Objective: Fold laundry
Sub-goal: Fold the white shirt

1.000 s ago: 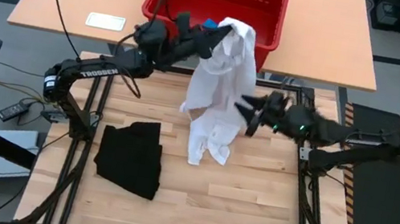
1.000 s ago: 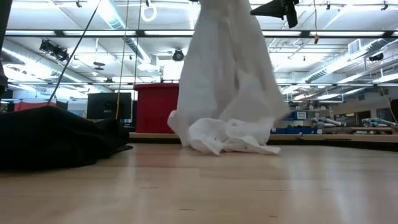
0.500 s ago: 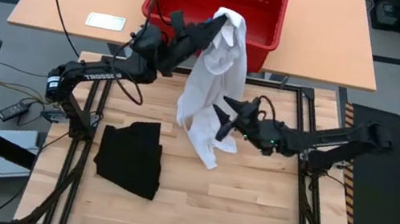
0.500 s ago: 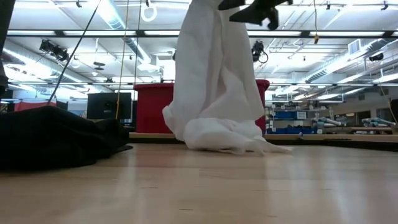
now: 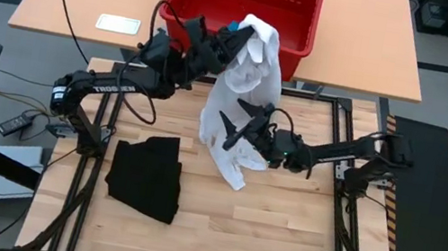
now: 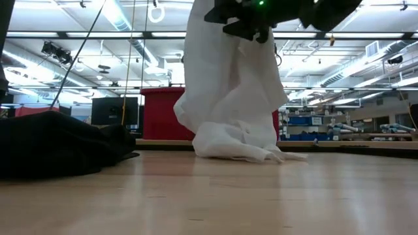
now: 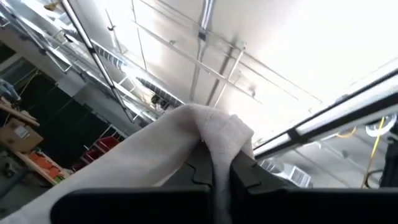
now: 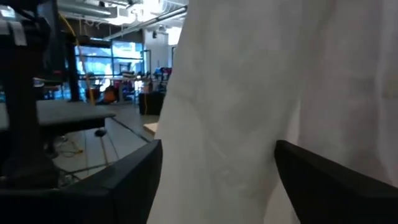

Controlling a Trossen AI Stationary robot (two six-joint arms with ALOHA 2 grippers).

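Note:
The robot's right gripper next needs to grab the white T-shirt by its hanging edge below the bunched top, to spread the shirt out.
The large white T-shirt hangs from my left gripper, which is raised by the near rim of the red basket and shut on the shirt's top. The shirt's lower end lies crumpled on the table. My right gripper is open, level at mid-height of the hanging shirt, both fingers in front of the cloth. The black garment lies bunched on the table's left part. A small bright blue piece peeks out of the basket behind the left gripper. My left gripper pinches a bunched top part of the white T-shirt between its two fingers, several layers gathered. The shirt hangs below the hold, and its lower end rests on the table. My right gripper stands open in front of the hanging cloth; I cannot tell whether its fingers touch it.
The red basket stands on a tan table beyond the far edge, with a small white flat thing to its left. Dark frame rails run along the table's left and right sides. Bare wood lies near and right of the shirt.
My right gripper has moved toward the table's left, staying open, until its fingers stand just in front of the hanging white T-shirt. The shirt's lower end has gathered in a little on the table. My left gripper has kept the shirt's top raised by the basket.

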